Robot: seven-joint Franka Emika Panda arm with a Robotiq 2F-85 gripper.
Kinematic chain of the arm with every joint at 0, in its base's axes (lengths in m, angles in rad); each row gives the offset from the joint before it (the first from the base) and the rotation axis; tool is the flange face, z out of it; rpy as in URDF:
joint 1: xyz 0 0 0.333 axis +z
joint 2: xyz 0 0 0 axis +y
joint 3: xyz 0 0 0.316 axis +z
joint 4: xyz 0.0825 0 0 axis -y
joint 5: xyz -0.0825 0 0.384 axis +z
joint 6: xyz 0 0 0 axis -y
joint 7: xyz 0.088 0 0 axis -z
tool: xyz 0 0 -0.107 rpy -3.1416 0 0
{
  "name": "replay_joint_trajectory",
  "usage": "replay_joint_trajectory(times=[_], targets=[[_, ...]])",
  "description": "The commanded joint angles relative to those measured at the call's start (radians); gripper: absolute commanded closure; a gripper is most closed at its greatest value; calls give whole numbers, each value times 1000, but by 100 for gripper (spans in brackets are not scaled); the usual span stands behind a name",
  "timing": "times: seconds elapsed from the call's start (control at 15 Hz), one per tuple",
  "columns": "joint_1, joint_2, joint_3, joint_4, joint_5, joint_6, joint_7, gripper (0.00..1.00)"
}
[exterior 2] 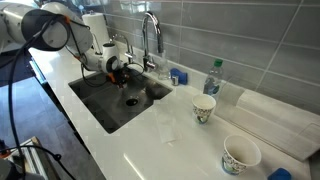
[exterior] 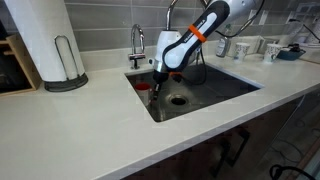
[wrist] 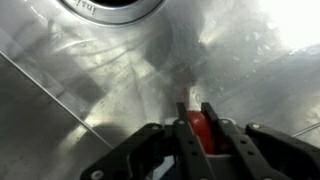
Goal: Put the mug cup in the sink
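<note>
The mug cup's lower end is down at the sink's bottom, inside the sink's side, so it is time for my gripper to release it.
My gripper [wrist: 197,114] is shut on the mug cup [wrist: 199,128], whose red side shows between the two fingers [wrist: 184,130] in the wrist view. The arm reaches down into the sink [exterior: 215,92], and the gripper [exterior: 157,78] holds the mug cup [exterior: 155,87] low by the basin wall under the faucet. In an exterior view the gripper [exterior 2: 117,67] and the red mug cup [exterior 2: 122,73] hang just above the sink [exterior 2: 108,108] floor. The round drain [wrist: 110,8] lies a little way off. Whether the mug touches the floor I cannot tell.
A faucet [exterior: 138,45] stands behind the basin. A paper-towel roll [exterior: 45,40] is on the counter. A water bottle [exterior 2: 212,78], a clear glass [exterior 2: 165,125] and two patterned cups [exterior 2: 204,108] [exterior 2: 240,155] stand on the counter beside the sink.
</note>
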Motion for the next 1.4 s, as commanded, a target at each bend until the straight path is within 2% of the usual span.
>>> replay_joint_trajectory(times=[0.0, 1.13, 1.2, 1.27, 1.33], targets=[[14, -13, -15, 14, -22, -33, 12, 95], [8, -36, -17, -26, -37, -30, 5, 95], [8, -35, -17, -26, -38, -30, 4, 55], [7, -36, -16, -27, -39, -31, 2, 54], [4, -35, -13, -28, -39, -31, -2, 48]])
